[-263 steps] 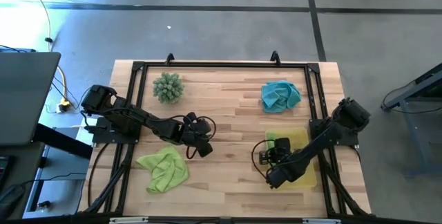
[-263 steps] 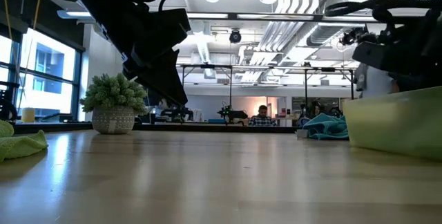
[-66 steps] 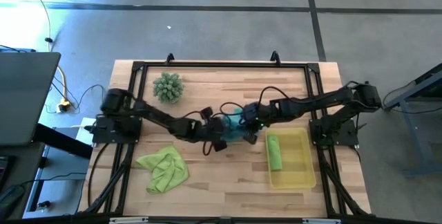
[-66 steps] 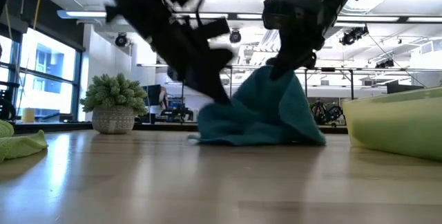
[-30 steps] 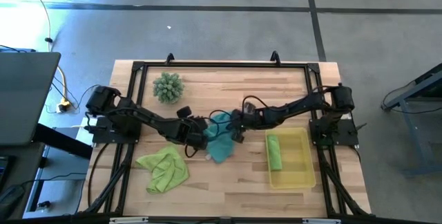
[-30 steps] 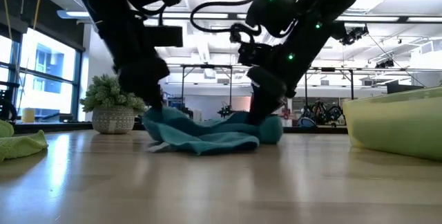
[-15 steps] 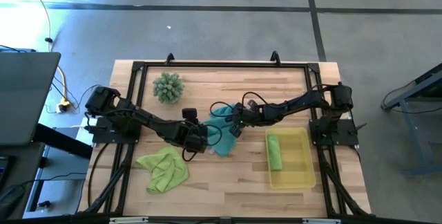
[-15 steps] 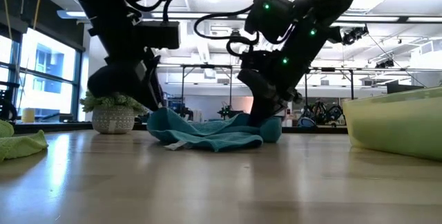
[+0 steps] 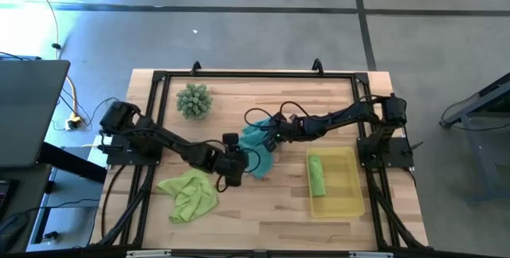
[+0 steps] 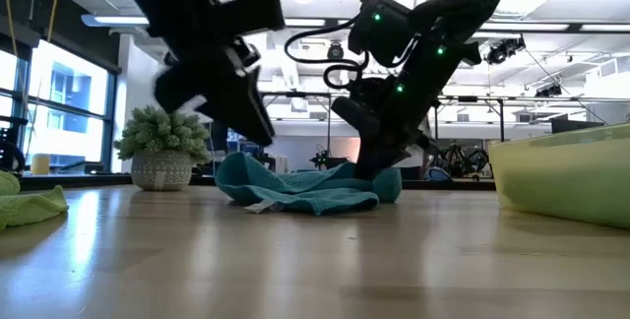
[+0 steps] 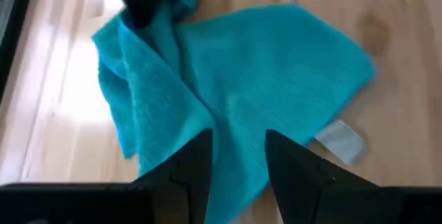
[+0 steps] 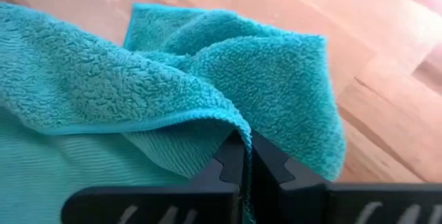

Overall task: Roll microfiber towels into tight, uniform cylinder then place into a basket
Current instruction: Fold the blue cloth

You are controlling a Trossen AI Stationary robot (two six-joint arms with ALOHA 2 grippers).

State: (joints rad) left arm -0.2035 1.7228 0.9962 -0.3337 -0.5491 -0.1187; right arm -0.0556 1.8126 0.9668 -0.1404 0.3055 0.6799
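Observation:
The robot should next grab the crumpled teal towel by its hemmed edge (image 11: 255,195) with the left gripper, to spread the towel flat on the tabletop for rolling.
The teal microfiber towel (image 9: 256,150) lies crumpled at the table's middle, spread wider in the left wrist view (image 11: 276,79). My right gripper (image 12: 243,148) is shut on it at its right end (image 10: 386,183). My left gripper (image 11: 238,151) stands open just above the towel's left part (image 10: 258,127), and its fingers show no touch. A lime green towel (image 9: 189,195) lies loose on the table near the front left. Another lime green one, rolled (image 9: 317,176), lies inside the yellow basket (image 9: 344,202). My right gripper pinches the teal towel's hemmed edge (image 12: 226,122) between its two shut fingers, at the towel's right end. The fingers slant down from the table's right side. That end stands raised a little (image 10: 389,176); the rest lies slack on the table.
A spiky green plant ball in a pot (image 9: 194,100) stands at the far left. The black frame rails (image 9: 255,74) run along the table's edges. Bare wood (image 9: 263,210) shows between the green towel and the basket.
My left gripper has rolled about its own line, shifted only a little and now hangs over the towel's left end. My right gripper has rolled too and moved a little left and down, staying at the towel. The towel stays low and slack on the table.

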